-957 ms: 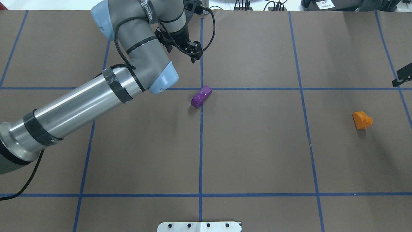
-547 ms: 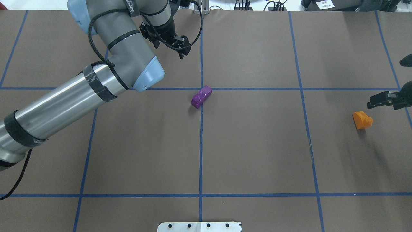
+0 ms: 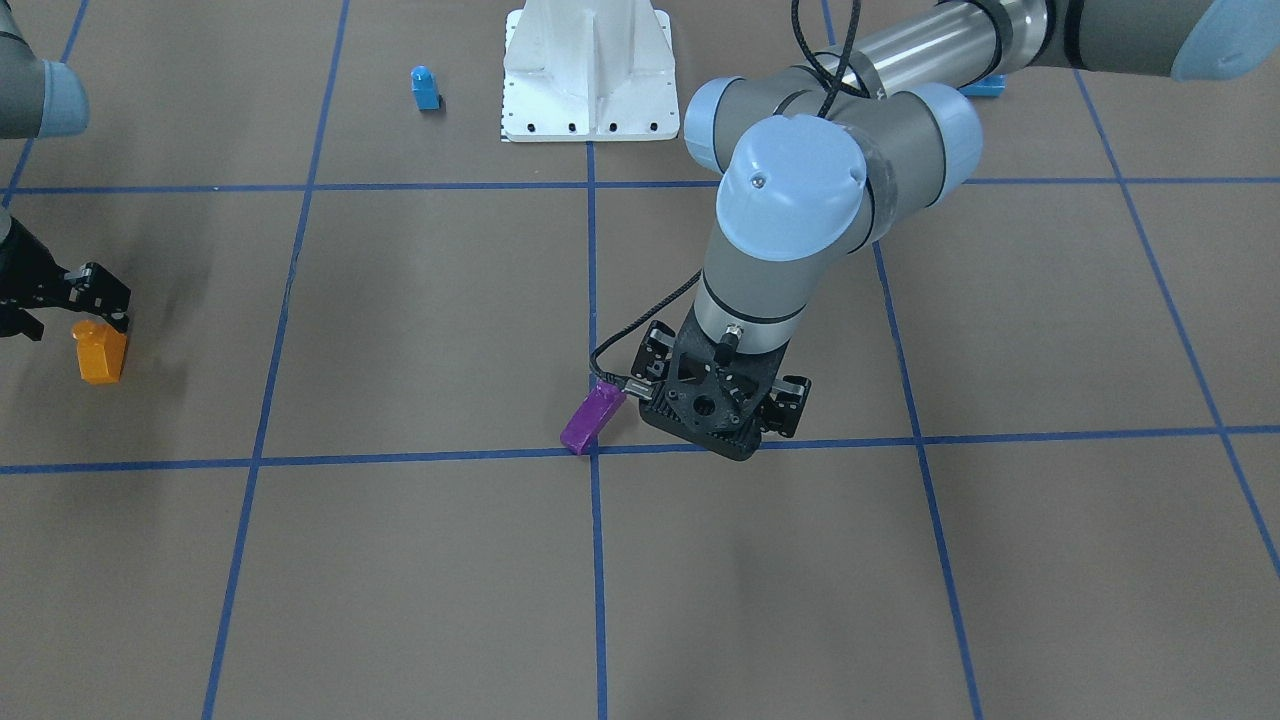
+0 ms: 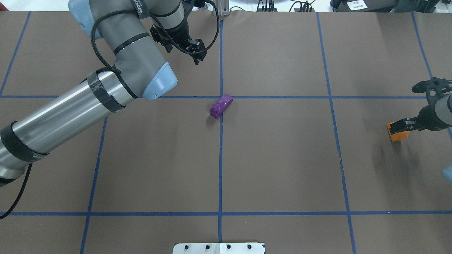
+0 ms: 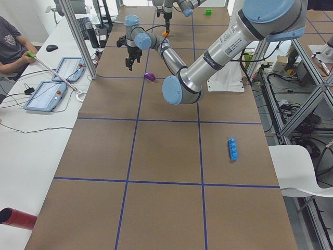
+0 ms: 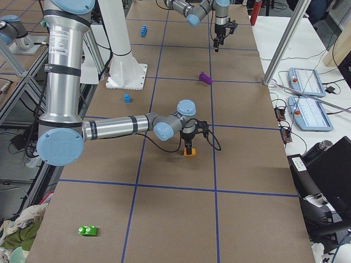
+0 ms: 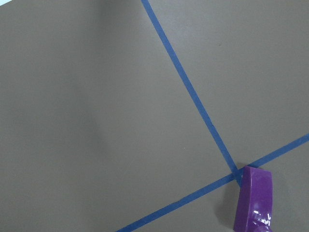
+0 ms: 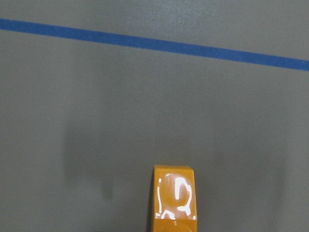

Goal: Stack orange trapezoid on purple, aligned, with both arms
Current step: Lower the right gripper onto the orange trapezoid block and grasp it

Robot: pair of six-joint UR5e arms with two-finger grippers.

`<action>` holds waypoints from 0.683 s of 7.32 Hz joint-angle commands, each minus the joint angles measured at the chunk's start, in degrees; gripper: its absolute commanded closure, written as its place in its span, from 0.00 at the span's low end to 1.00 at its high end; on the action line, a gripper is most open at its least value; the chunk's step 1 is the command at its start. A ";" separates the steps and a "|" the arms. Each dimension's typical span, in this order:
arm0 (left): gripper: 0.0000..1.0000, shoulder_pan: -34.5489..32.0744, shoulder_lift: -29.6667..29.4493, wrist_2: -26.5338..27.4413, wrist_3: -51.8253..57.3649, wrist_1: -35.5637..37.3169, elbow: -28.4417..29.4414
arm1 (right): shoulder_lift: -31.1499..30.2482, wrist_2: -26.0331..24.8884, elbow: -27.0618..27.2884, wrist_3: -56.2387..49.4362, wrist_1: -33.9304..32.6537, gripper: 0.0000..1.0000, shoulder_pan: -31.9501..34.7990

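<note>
The trapezoid's part to grab is its narrow knobbed end (image 3: 89, 331). My right gripper should pick it up there next, to stack the orange trapezoid aligned on the purple brick (image 3: 590, 419).
The purple brick (image 4: 221, 106) lies on the brown mat at a blue tape crossing; it also shows in the front view (image 3: 592, 418) and at the bottom right of the left wrist view (image 7: 254, 203). My left gripper (image 4: 196, 53) hangs open above the mat, beyond and left of it, empty; in the front view (image 3: 722, 400) it looks close beside the brick. The orange trapezoid (image 4: 397, 134) sits at the far right. My right gripper (image 4: 418, 106) is open just above it, one finger overlapping its top edge. The right wrist view shows the orange brick (image 8: 175, 198) at bottom centre.
A small blue one-stud brick (image 3: 425, 87) stands near the white robot base (image 3: 588, 70). A long blue brick (image 5: 233, 149) lies at the table's left end, a green brick (image 6: 88, 230) at its right end. An operator sits by the tablets (image 5: 47, 96).
My right gripper has come in from the right edge and now stands over the orange brick. My left arm has swung left and away from the purple brick. The bricks have not moved.
</note>
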 commanded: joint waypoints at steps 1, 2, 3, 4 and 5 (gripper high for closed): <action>0.00 0.00 0.04 0.00 -0.07 -0.04 -0.20 | 1.71 0.28 -2.76 -1.41 -0.08 0.00 -0.09; 0.00 0.00 0.22 0.09 -0.07 -0.04 -0.20 | 2.94 0.36 -4.07 -1.76 -0.08 0.04 -0.18; 0.00 0.00 0.39 0.09 -0.07 -0.04 -0.72 | 3.91 1.32 -4.70 -1.76 -0.17 0.13 -0.10; 0.00 0.08 1.00 0.09 -0.07 -0.12 -0.90 | 3.92 1.94 -5.14 -1.94 -0.17 0.25 -0.18; 0.00 0.08 1.18 0.09 -0.07 -0.13 -1.25 | 4.01 2.12 -5.49 -1.94 -0.17 0.33 -0.18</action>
